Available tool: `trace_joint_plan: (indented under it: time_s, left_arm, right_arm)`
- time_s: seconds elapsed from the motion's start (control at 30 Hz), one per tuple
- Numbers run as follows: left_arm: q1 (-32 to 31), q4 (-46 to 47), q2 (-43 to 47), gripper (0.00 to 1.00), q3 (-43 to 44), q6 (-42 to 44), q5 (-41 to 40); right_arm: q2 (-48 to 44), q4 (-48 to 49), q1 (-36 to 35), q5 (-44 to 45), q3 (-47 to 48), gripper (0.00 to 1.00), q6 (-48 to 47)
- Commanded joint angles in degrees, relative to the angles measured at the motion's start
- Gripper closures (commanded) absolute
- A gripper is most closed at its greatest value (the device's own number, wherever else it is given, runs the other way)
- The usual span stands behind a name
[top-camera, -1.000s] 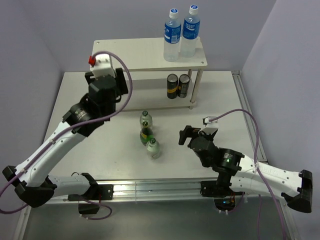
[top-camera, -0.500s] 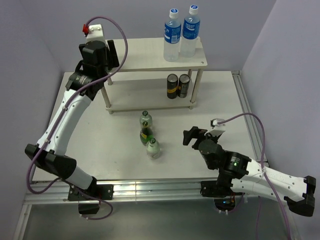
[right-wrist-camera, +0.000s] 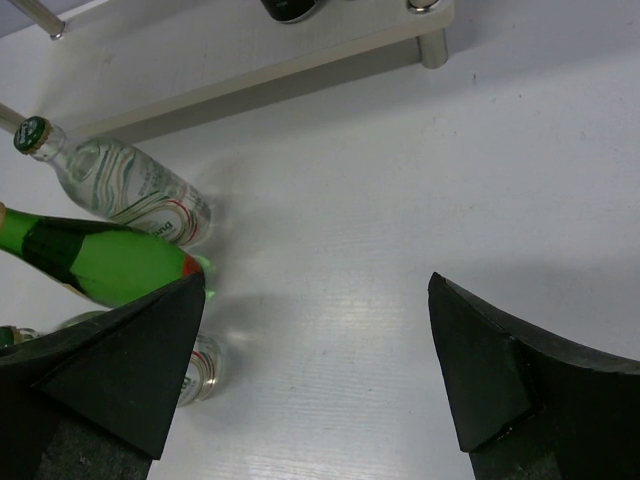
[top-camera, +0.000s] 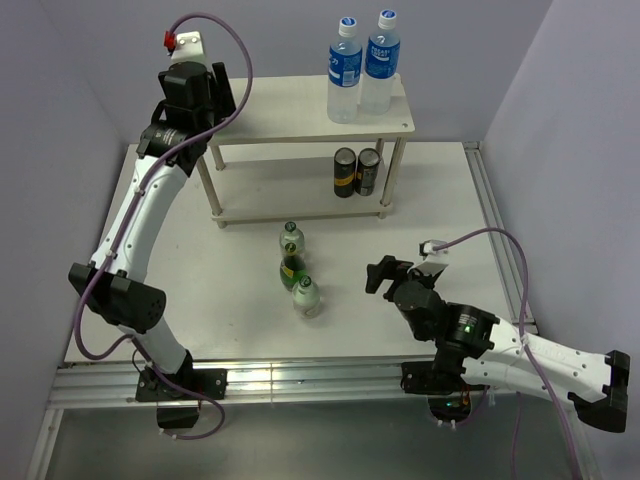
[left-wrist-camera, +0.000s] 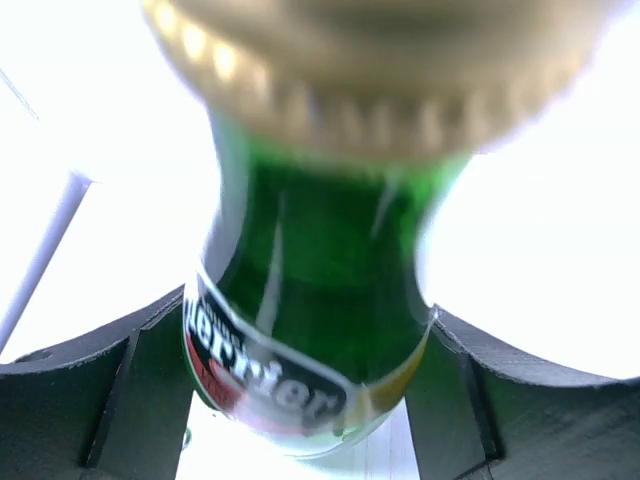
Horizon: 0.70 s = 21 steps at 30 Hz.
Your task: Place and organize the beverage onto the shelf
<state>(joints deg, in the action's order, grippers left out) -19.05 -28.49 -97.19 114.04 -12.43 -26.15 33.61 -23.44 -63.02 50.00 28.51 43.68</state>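
The green glass bottle is upright over the free, flat end of the shelf's top board and would stand there, so my left gripper needs to open.
The pale wood shelf (top-camera: 280,105) stands at the back. Two clear blue-labelled bottles (top-camera: 343,70) stand on the right end of its top board. My left gripper (top-camera: 210,100) is raised at the shelf's left end, its load hidden by the arm in the top view. In the left wrist view this gripper (left-wrist-camera: 310,400) is shut on a green glass bottle (left-wrist-camera: 310,290) with a gold cap. On the table stand a small clear bottle (top-camera: 291,238), a green bottle (top-camera: 292,270) and another small clear bottle (top-camera: 307,296). My right gripper (top-camera: 378,272) is open and empty, to their right.
Two dark cans (top-camera: 356,171) stand on the shelf's lower board near its right legs. The right wrist view shows a small clear bottle (right-wrist-camera: 120,190), the green bottle (right-wrist-camera: 100,262) and the lower board's edge (right-wrist-camera: 300,60). Purple walls close in both sides.
My left arm has moved back from in front of the shelf to its left end. The right gripper has drifted slightly right. The three table bottles have not moved.
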Motion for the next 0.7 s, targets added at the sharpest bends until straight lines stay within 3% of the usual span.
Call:
trace_joint_plan:
  time_s: [0.0,0.1,0.2,0.23,0.4,0.43,0.67]
  left_arm:
    - [0.7,6.4,1.2,1.0,1.7,-0.5,1.8]
    - [1.0,6.8,1.3,0.99,0.5,-0.7,1.5]
    - [1.1,7.9,2.0,0.77,-1.2,-0.6,2.1]
    - [1.1,8.3,2.2,0.62,-1.5,-0.5,2.4]
    - [1.1,8.9,2.4,0.18,-2.5,-0.9,2.2]
    - [1.1,8.9,2.4,0.04,-2.7,-0.8,2.3]
    - [1.1,9.2,4.4,0.01,-5.0,-1.1,2.1]
  right_arm:
    - [0.6,0.8,-0.3,1.7,-0.1,0.0,1.3]
    - [0.3,0.6,-0.3,1.7,-0.3,0.0,1.8]
    - [-0.1,0.1,-0.3,1.6,-0.3,0.0,1.9]
    - [-0.2,-0.1,-0.3,1.8,-0.2,0.0,2.3]
    - [-1.0,-1.1,-0.3,1.8,-0.4,0.0,2.6]
    - [-1.2,-1.3,-0.3,1.9,-0.4,0.0,2.9]
    - [-2.2,-1.9,-0.3,1.8,-0.4,0.0,3.3]
